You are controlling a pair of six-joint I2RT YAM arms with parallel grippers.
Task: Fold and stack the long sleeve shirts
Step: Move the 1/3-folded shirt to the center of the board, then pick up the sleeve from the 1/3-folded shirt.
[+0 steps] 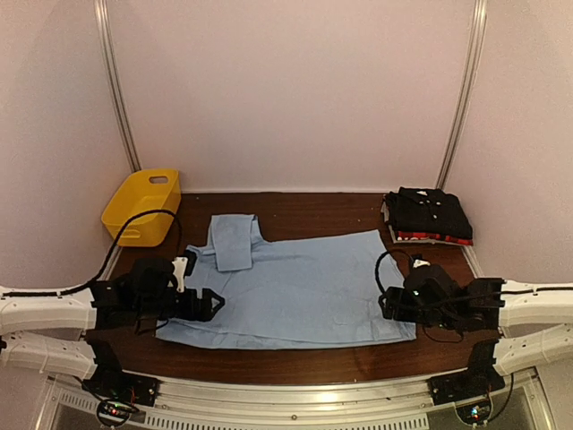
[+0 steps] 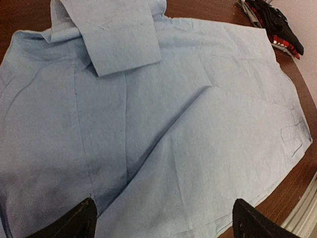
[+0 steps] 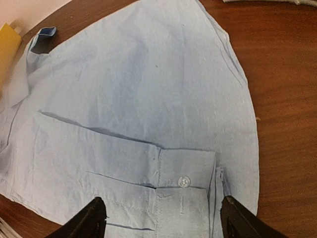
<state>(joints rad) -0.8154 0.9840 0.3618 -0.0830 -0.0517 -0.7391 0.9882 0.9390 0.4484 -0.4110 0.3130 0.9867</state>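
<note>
My left gripper should next fold the sleeve across the shirt. It needs to grab the folded-over sleeve by its outer side edge near the sleeve's loose end (image 1: 218, 261) (image 2: 93, 64) for that.
A light blue long sleeve shirt (image 1: 295, 287) lies spread on the brown table, with one sleeve folded over its far left part (image 1: 235, 240). A second sleeve with a buttoned cuff (image 3: 185, 181) lies folded along its near right edge. My left gripper (image 1: 215, 303) is open over the shirt's left edge, and the cloth (image 2: 163, 148) fills the left wrist view. My right gripper (image 1: 387, 305) is open over the cuff, with nothing between its fingers (image 3: 91, 220). A folded black shirt (image 1: 430, 213) sits on a red-edged one (image 1: 434, 238) at the back right.
A yellow plastic basket (image 1: 143, 206) stands at the back left of the table. Metal frame posts (image 1: 116, 85) rise along the pale walls behind. The folded stack also shows at the top right of the left wrist view (image 2: 277, 25).
</note>
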